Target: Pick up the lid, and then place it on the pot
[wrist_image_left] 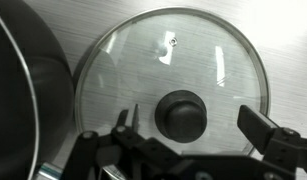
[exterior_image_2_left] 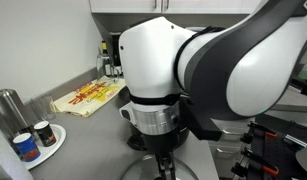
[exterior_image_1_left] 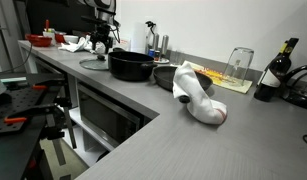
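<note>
My gripper comes down and only then closes on the knob, since the knob still sits small below my fingers in the wrist view.
In the wrist view the round glass lid (wrist_image_left: 168, 60) lies flat on the grey counter, with its black knob (wrist_image_left: 183, 112) near the bottom centre. My gripper (wrist_image_left: 191, 123) is open, one finger on each side of the knob, not touching it. The black pot (wrist_image_left: 15, 95) is just left of the lid. In an exterior view the pot (exterior_image_1_left: 130, 65) stands on the counter with the lid (exterior_image_1_left: 93, 63) beside it and my gripper (exterior_image_1_left: 103, 42) over the lid. In an exterior view the arm hides part of the lid and pot; the gripper (exterior_image_2_left: 165, 162) shows at the bottom.
A smaller dark pan (exterior_image_1_left: 165, 75), a white sock-like object (exterior_image_1_left: 199, 99), an upturned glass (exterior_image_1_left: 238, 64) and a dark bottle (exterior_image_1_left: 283, 62) sit along the counter. A yellow cloth (exterior_image_2_left: 88, 97) and cans on a plate (exterior_image_2_left: 35, 140) lie near the wall.
</note>
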Available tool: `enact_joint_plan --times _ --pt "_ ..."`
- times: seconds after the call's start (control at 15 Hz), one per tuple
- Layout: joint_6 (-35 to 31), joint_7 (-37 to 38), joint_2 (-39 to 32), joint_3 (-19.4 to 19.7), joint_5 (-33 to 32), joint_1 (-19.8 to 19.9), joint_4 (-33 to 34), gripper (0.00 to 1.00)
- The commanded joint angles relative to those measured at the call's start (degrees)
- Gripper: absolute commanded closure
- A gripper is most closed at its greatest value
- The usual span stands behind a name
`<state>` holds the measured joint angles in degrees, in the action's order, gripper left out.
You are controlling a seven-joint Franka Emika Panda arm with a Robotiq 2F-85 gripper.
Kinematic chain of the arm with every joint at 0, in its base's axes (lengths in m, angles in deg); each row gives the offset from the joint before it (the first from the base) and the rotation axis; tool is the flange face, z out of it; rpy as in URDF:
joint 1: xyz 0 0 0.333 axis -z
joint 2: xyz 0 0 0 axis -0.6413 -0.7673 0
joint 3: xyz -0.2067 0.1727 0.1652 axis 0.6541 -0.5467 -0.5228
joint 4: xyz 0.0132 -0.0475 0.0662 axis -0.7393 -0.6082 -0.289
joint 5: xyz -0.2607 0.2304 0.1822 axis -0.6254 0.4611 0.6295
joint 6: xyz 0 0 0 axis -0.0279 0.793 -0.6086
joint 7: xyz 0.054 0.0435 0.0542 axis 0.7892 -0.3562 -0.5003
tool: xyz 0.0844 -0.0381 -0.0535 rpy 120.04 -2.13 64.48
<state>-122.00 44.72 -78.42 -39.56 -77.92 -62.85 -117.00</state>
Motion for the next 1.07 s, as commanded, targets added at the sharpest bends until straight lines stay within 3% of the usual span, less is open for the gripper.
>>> enact_joint_plan --times 0.0,0.53,0.67,1.0 --pt "0.71 0.33 -3.87 0.46 -1.14 -1.45 3.66 0.0" --pt "0.9 0.04 -7.28 0.66 -0.99 -2.61 6.02 0.0" --pt "0.91 -0.07 -7.61 0.68 -0.92 -2.65 6.33 0.28" --pt "0.84 -0.13 -7.61 0.81 -0.88 -2.6 6.52 0.66"
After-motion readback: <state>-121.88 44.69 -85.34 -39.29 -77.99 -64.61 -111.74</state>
